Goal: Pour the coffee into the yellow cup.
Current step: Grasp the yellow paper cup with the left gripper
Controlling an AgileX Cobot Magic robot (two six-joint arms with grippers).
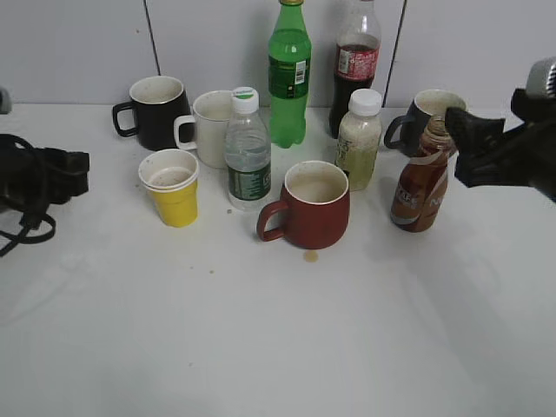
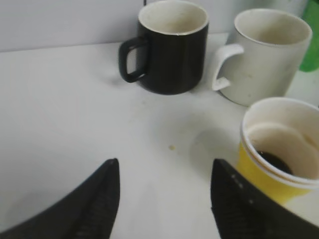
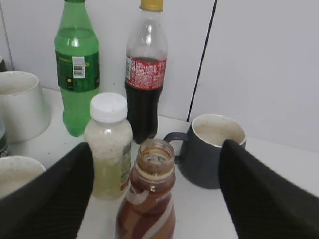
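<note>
I next need to grab the yellow cup by its lower side [image 1: 176, 210] with my left gripper, so that it holds the cup steady for the coffee [image 1: 421, 182].
The coffee bottle [image 1: 423, 182] stands upright and capless at the right of the table. In the right wrist view it [image 3: 148, 204] sits between my wide-open right fingers [image 3: 155, 169], which do not touch it. In the exterior view the right gripper [image 1: 473, 143] is just right of the bottle's neck. The yellow cup [image 1: 175, 191] stands at the left, with a little dark liquid in it in the left wrist view [image 2: 279, 159]. My left gripper [image 2: 164, 194] is open and empty, low over the table to the left of the cup; in the exterior view it [image 1: 61, 174] rests at the far left.
A red mug [image 1: 310, 206] stands at centre front, a water bottle [image 1: 248, 152] beside the yellow cup. Behind are a black mug [image 1: 156, 111], a white mug [image 1: 211, 128], a green bottle [image 1: 289, 74], a cola bottle [image 1: 354, 65], a pale drink bottle [image 1: 359, 139] and a grey mug [image 1: 426, 113].
</note>
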